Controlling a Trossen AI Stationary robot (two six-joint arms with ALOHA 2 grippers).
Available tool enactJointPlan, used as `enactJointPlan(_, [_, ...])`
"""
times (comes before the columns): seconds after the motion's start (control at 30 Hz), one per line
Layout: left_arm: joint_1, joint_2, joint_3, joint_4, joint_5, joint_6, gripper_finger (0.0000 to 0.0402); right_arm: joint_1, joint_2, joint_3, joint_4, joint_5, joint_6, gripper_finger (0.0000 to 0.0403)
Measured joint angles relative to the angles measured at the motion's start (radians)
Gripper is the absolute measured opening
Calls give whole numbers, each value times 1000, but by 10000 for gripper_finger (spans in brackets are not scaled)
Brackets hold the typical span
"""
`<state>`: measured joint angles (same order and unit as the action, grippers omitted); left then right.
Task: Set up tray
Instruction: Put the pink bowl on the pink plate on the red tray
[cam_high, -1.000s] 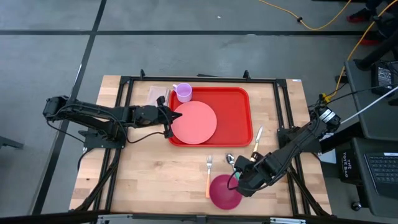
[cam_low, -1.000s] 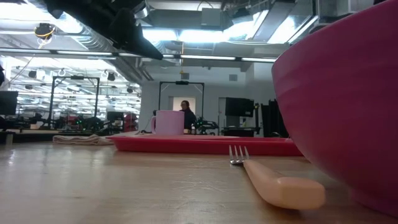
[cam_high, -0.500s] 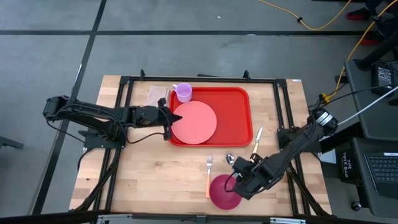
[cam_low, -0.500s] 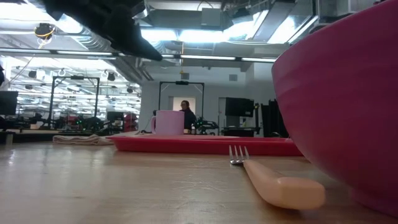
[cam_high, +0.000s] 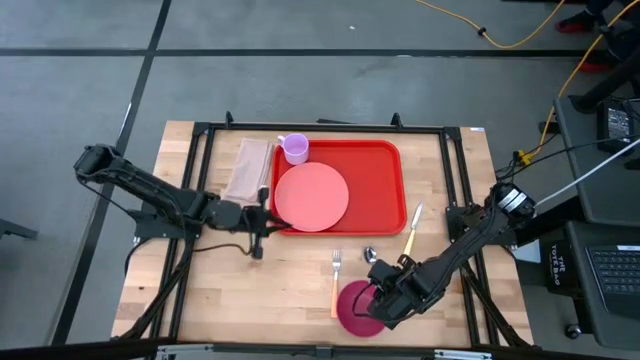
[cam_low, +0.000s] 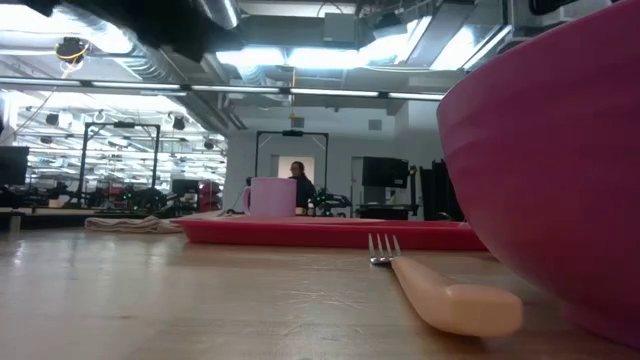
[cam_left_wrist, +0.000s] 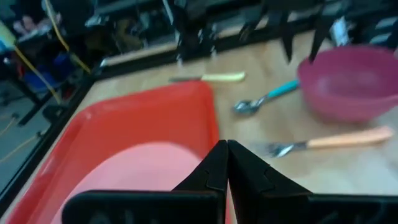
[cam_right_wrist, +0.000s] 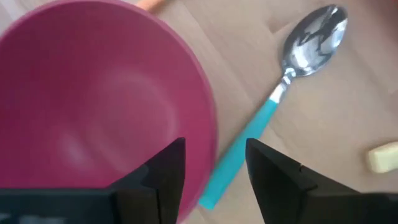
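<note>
My right gripper grabs the magenta bowl by its rim (cam_right_wrist: 213, 137) next, to set it on the pink plate in the tray.
The red tray (cam_high: 378, 190) lies at the table's far middle with a round pink plate (cam_high: 312, 196) on its left half. Beside the tray's near left corner, my left gripper (cam_high: 265, 222) is shut and holds nothing; its tips (cam_left_wrist: 225, 152) point along the tray's near edge. A magenta bowl (cam_high: 356, 310) stands at the near edge. My right gripper (cam_right_wrist: 214, 155) hangs open over the bowl's right rim (cam_right_wrist: 208, 124), one finger above the bowl's inside and the other above the teal-handled spoon (cam_right_wrist: 249, 140). I see no touch.
A purple cup (cam_high: 294, 148) stands by the tray's far left corner, with a folded cloth (cam_high: 247, 170) left of the tray. A fork (cam_high: 336, 280) lies left of the bowl, the spoon (cam_high: 372, 258) by the bowl's far right side and a cream-handled knife (cam_high: 412, 230) by the tray's near right corner. A black frame (cam_high: 200, 140) borders the table.
My left gripper has swung from the plate's left edge toward the table's near edge, staying shut, and the folded cloth now shows. My right gripper has sunk toward the bowl's rim. Plate, bowl and cutlery have kept their places.
</note>
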<state>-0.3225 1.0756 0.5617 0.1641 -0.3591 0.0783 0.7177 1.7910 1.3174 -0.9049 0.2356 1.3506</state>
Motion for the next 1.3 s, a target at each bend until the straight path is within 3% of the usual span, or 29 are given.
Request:
enactJointPlan(0.17, [-91, 0, 0, 8, -87, -14, 1, 0, 1, 0, 13, -4, 3, 172])
enactJointPlan(0.47, [-204, 1, 0, 8, -110, -70, 1, 0, 1, 0, 14, -1, 7, 172])
enactJointPlan(0.77, [-274, 41, 0, 20, -200, -111, 1, 0, 2, -74, 56, -1, 30, 161])
enactJointPlan(1.1, [-280, 73, 0, 36, -230, -120, 3, -1, 2, -99, 91, -72, 30, 107])
enactJointPlan(1.3, [-280, 73, 0, 53, -233, -118, 3, -6, 1, -99, 95, -72, 49, 33])
